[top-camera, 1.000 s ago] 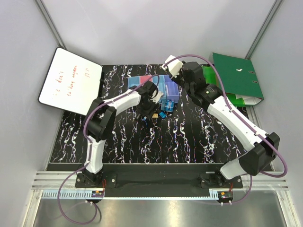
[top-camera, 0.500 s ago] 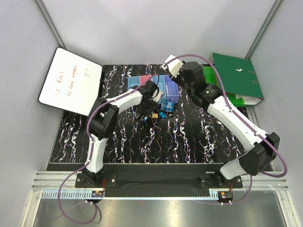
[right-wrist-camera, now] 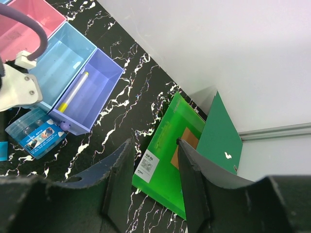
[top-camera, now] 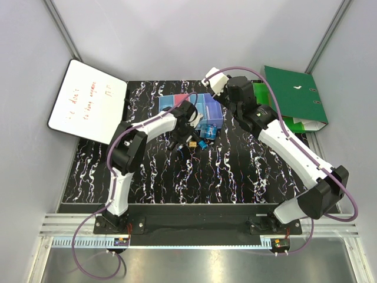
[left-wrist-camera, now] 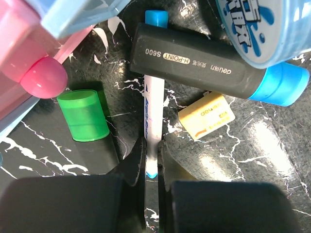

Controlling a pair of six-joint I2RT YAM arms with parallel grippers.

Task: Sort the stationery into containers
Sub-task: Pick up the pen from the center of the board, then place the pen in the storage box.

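My left gripper holds the white pen at its near end, so the pen would come up from under the black marker if I lifted now.
In the left wrist view my left gripper is shut on the near end of a thin white pen with blue ends that lies on the black marbled table. A black marker with a blue cap lies across the pen's far part. The round blue tub sits at the upper right, a small yellow eraser just right of the pen, a green cap to its left. The containers stand right behind this pile. My right gripper hangs open and empty, high over the table's right side.
The purple bin holds a white pen with a yellow band. The pink bin and a light blue one crowd the left gripper's upper left. A green binder lies at the back right, a whiteboard at the back left.
My left gripper's jaws have closed onto the white pen. The left arm has shifted only slightly. The right arm has not moved.
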